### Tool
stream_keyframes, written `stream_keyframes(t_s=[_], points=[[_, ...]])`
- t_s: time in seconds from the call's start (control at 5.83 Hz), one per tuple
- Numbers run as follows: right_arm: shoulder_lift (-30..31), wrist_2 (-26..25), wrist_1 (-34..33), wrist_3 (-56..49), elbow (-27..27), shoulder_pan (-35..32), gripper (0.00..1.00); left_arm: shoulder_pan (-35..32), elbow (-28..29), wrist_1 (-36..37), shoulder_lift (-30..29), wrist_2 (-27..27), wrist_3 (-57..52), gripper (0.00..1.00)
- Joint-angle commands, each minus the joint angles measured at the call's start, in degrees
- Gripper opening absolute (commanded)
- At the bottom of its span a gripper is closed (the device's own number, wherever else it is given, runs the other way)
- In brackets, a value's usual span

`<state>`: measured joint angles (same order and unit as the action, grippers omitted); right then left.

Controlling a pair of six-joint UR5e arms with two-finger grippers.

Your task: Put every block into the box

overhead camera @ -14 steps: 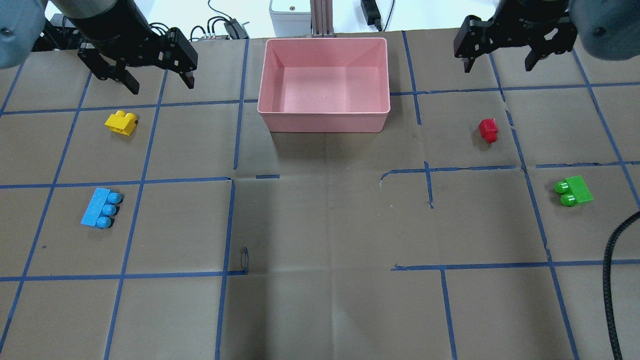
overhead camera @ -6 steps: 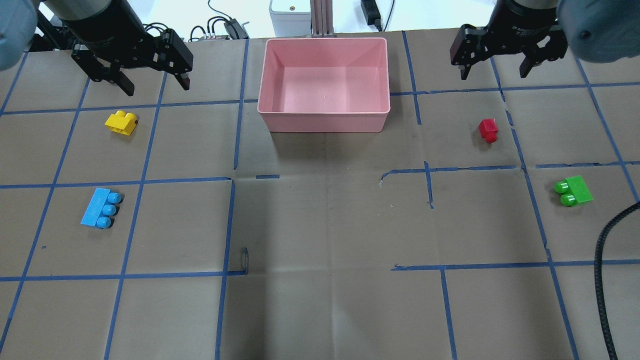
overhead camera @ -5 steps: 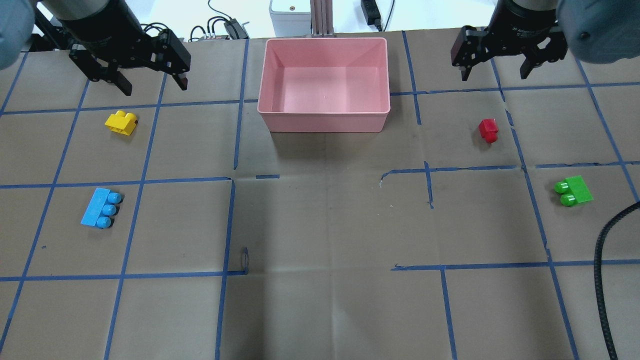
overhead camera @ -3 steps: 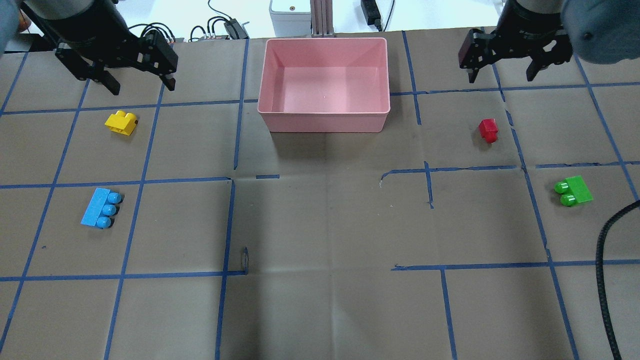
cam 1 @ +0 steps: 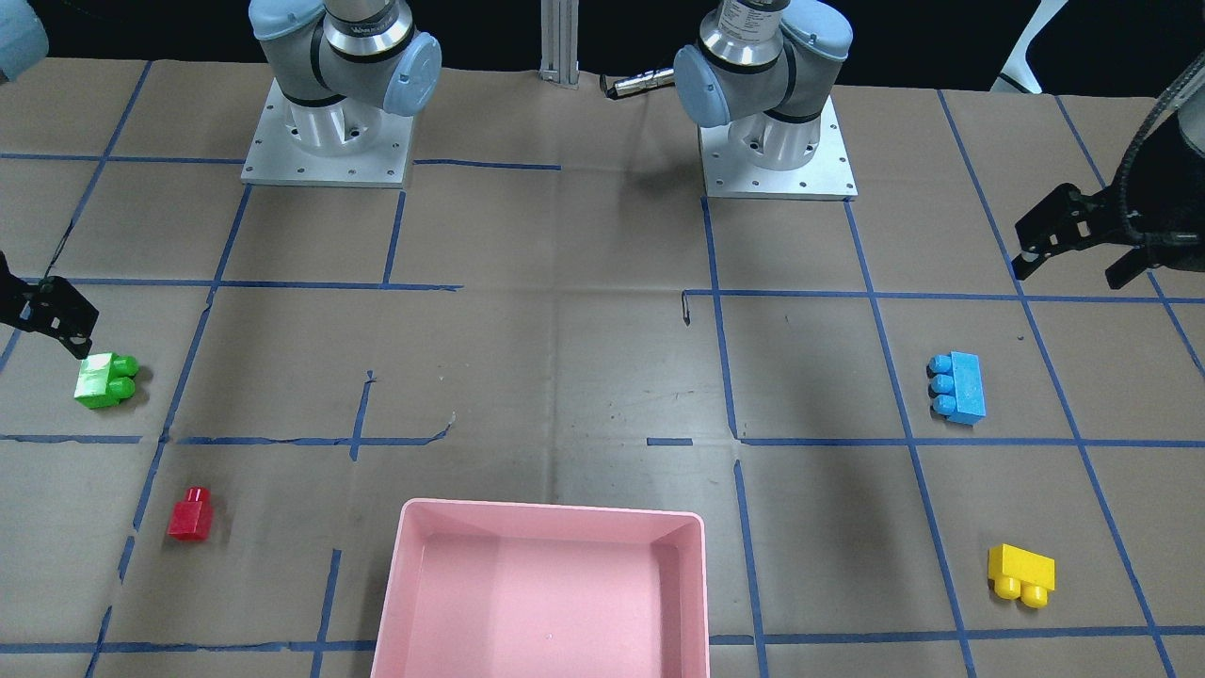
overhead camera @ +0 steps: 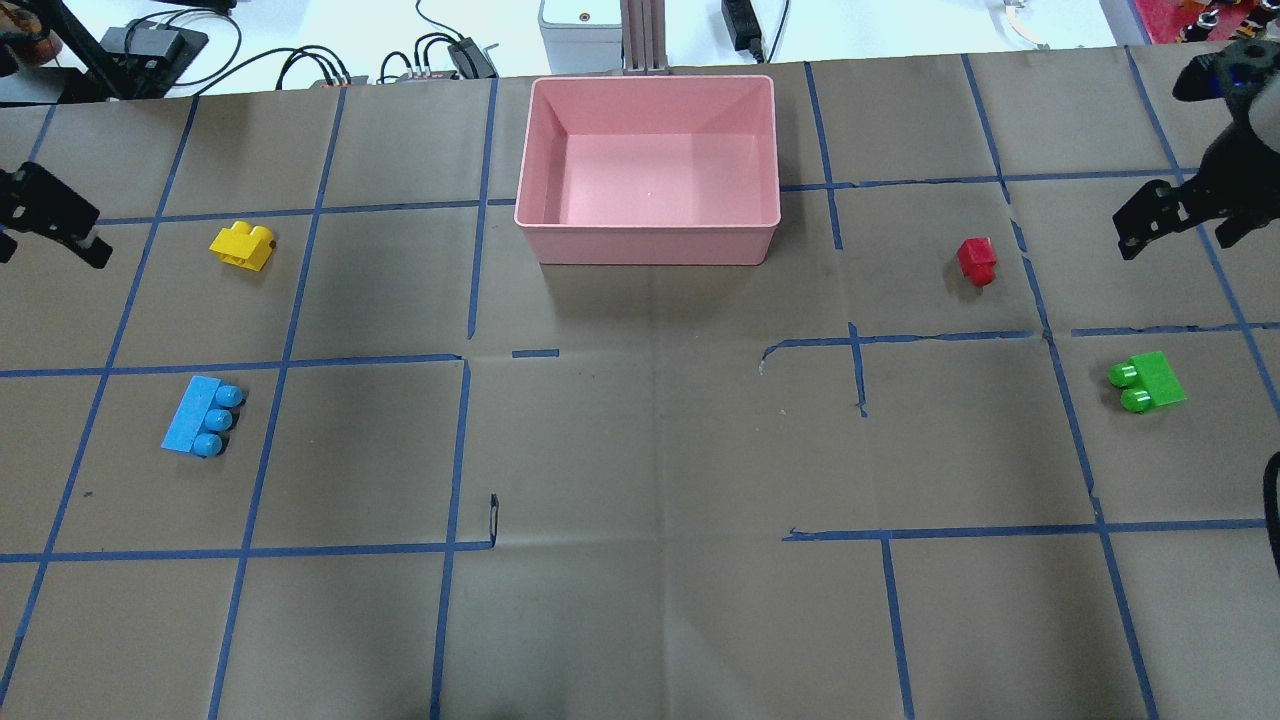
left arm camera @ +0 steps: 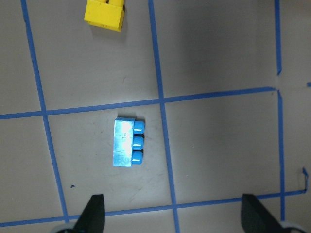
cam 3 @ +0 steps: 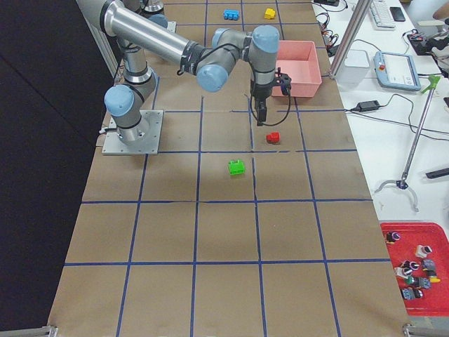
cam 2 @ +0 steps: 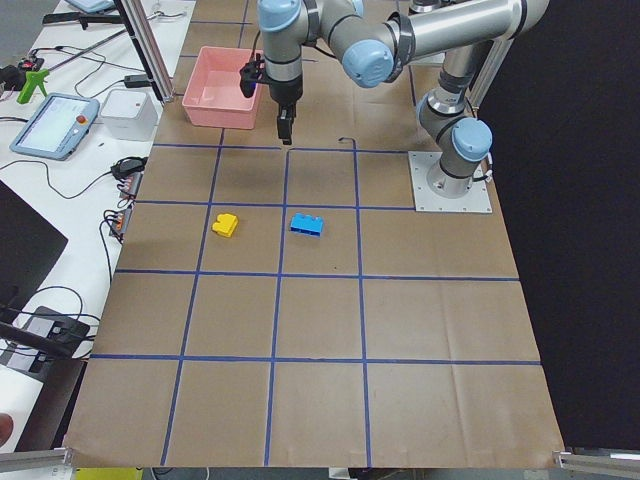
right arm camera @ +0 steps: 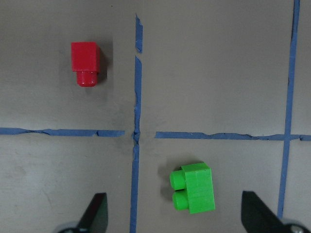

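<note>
My left gripper should grab the light-blue block by its rectangular body (cam 1: 962,390) next. Then it can put the block into the pink box (cam 1: 539,588).
The pink box (overhead camera: 647,245) stands empty at the far middle of the table. The yellow block (overhead camera: 242,245) and light-blue block (overhead camera: 203,416) lie on the left. The red block (overhead camera: 976,260) and green block (overhead camera: 1148,381) lie on the right. My left gripper (cam 1: 1073,264) is open and empty, above the table's left edge. Its wrist view shows the blue block (left arm camera: 127,142) ahead of the spread fingertips (left arm camera: 95,213). My right gripper (overhead camera: 1178,235) is open and empty, above the right edge. Its wrist view shows the green block (right arm camera: 193,188) and the red block (right arm camera: 86,63).
Brown paper with blue tape lines covers the table. Both arm bases (cam 1: 328,141) stand at the robot's side. Cables and a grey unit (overhead camera: 580,25) lie beyond the box. A black hose (overhead camera: 1270,500) shows at the right edge.
Both grippers have swung away from the box's far corners, outward and nearer, the left to the left edge, the right to the right edge. Both stayed open. No block has moved.
</note>
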<state>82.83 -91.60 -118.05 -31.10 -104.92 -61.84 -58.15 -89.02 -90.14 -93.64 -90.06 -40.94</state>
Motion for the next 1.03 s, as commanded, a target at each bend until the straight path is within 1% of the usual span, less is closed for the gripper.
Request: stream_keyframes(t_s=[0.0,0.17,0.34,0.51,0.69,0.86], points=[[-3.1,2.5,-9.0,-3.8,-8.2,5.4,0.96,6.0,-6.0,4.7,0.3,0.2,-7.8,0.99],[-7.5,2.4,-15.3,-3.9,-11.3,6.2,0.96,6.0,-7.4,5.8,-0.4,0.5,-7.7,0.99],[-10.1,1.9,-17.6,-4.1,-12.4,6.4,0.96,6.0,-8.3,6.3,-1.8,0.6,-7.6,0.99],[-10.8,2.1,-17.7,-4.1,-13.0,8.0,0.96,6.0,-9.9,7.4,-2.5,0.8,-7.5,0.98],[-11.0,2.1,-17.5,-4.2,-13.1,9.1,0.96,6.0,-13.4,11.9,-2.7,1.7,-7.5,0.98],[-11.2,2.1,-17.7,-6.3,-13.1,9.1,0.95,6.0,-18.5,17.9,-2.9,1.8,-7.4,0.98]])
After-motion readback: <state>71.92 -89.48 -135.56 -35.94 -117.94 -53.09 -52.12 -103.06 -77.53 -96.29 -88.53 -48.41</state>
